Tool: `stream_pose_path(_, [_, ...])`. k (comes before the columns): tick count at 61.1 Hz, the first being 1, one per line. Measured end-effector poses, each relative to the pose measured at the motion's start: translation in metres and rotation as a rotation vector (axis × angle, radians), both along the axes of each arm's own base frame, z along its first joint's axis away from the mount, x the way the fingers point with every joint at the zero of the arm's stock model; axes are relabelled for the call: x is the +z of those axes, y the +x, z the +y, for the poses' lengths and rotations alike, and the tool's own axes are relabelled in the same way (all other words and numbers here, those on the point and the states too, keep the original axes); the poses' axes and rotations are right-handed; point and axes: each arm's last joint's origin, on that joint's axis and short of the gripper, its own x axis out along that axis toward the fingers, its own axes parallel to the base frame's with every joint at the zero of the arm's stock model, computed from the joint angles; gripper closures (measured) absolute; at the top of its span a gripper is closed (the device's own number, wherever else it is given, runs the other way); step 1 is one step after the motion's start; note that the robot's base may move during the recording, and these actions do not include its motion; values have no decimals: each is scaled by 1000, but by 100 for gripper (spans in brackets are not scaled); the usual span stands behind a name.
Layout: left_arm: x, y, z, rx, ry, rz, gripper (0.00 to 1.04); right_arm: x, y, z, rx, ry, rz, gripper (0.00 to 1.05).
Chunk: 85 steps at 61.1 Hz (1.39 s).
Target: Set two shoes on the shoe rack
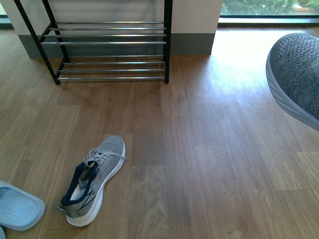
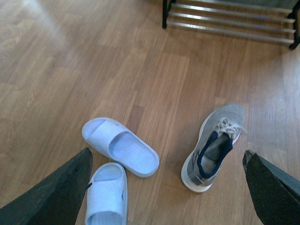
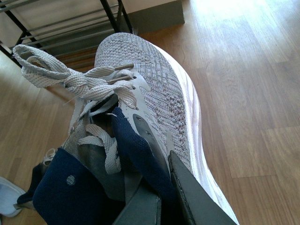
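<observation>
My left gripper takes hold of the second sneaker by its navy-collared side point(image 1: 93, 185) next, to place the second grey sneaker on the rack point(image 1: 107, 42).
My right gripper point(image 3: 161, 197) is shut on the navy collar of a grey sneaker point(image 3: 154, 89), held off the floor; its toe point(image 1: 296, 74) shows at the right edge of the front view. A second grey sneaker point(image 1: 94, 179) lies on the wood floor, also seen from the left wrist point(image 2: 213, 145). My left gripper point(image 2: 166, 187) hangs open above the floor, between that sneaker and two pale blue slippers point(image 2: 119, 145) point(image 2: 107, 194). The shoe rack point(image 1: 107, 42) stands against the far wall, its chrome rods bare.
One blue slipper point(image 1: 17, 206) shows at the front view's lower left corner. A grey skirting point(image 1: 189, 44) runs along the wall behind the rack, and a window point(image 1: 269, 7) sits at the far right. Wood floor point(image 1: 209, 149) lies between shoes and rack.
</observation>
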Motion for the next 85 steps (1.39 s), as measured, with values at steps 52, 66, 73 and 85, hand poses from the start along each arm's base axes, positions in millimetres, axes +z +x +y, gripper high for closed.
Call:
stream_pose_path(52, [-176,127,-80,-369,27,480,9,0,0,0,0,0,0,103])
stream_pose_path(66, [-209,153,-96,-393,37,539,9,0,0,0,0,0,0,103])
stream_pose_path(73, [-224,165,-100,-381,57,565,9,0,0,0,-1,0,0,103])
stream_pose_path(85, [-250,179,-104,-370,97,603,9,0,0,0,-1,0,0,103])
